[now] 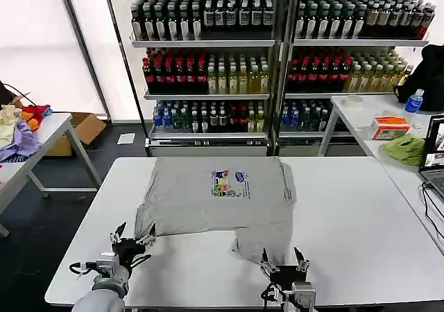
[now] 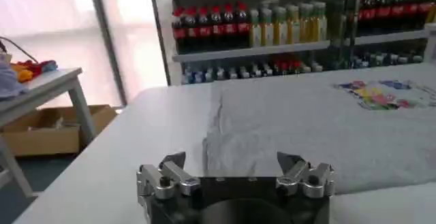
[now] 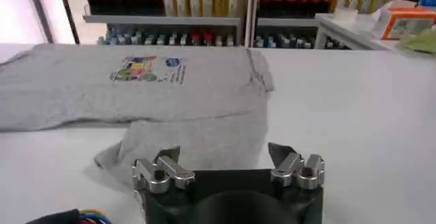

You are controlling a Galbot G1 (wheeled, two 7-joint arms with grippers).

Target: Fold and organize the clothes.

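My left gripper grabs the grey shirt (image 1: 215, 194) by the corner farthest from its chest print next, to fold the shirt.
A light grey shirt (image 1: 215, 194) with a small multicoloured chest print (image 1: 229, 184) lies spread on the white table (image 1: 361, 215), print up, one corner trailing toward the near edge. My left gripper (image 1: 134, 237) stands open at the shirt's near left corner, nothing between its fingers; in the left wrist view the gripper (image 2: 232, 162) faces the shirt (image 2: 320, 126) edge. My right gripper (image 1: 282, 258) stands open just before the shirt's trailing near corner; in the right wrist view the gripper (image 3: 225, 155) has that grey cloth (image 3: 191, 144) ahead of it.
Shelves of bottled drinks (image 1: 208, 69) stand behind the table. A side table at the left holds a lavender, yellow and red fabric heap (image 1: 21, 128); a cardboard box (image 1: 80, 133) sits under it. At the right, another table carries a lime-green cloth (image 1: 404, 148), an orange box (image 1: 390, 127), a bottle and a laptop.
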